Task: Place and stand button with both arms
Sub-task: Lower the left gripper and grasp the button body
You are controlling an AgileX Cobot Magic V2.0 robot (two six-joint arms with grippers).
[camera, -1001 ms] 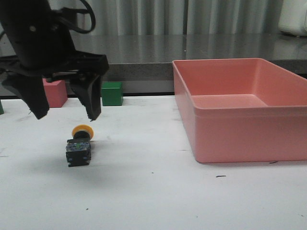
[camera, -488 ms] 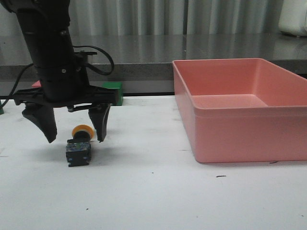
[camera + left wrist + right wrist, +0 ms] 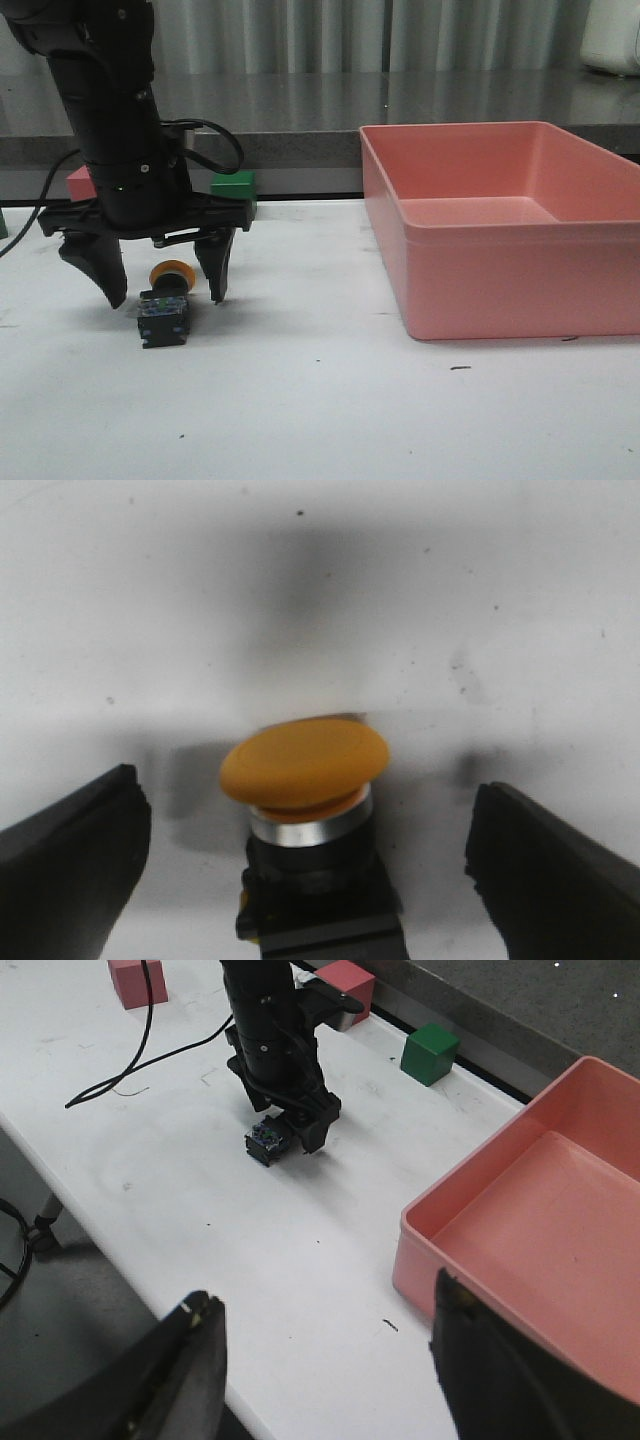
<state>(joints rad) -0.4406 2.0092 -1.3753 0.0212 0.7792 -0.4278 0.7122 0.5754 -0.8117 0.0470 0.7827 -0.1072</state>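
Note:
In the left wrist view my fingers are low beside the button's yellow cap, so my left gripper closes on the button's black body next.
The button lies on its side on the white table, yellow cap pointing away from me, dark blocky base toward me. My left gripper is open and low, one finger on each side of the button, not touching it. The left wrist view shows the yellow cap between the two black fingers. The right wrist view shows the button under the left arm. My right gripper is open, empty and high above the table's front edge.
A large pink bin stands on the right of the table. A green cube and a pink cube sit at the back left. A black cable trails across the table behind the left arm.
My left gripper has come down from above the button until its open fingers straddle it near the table. The button has not moved.

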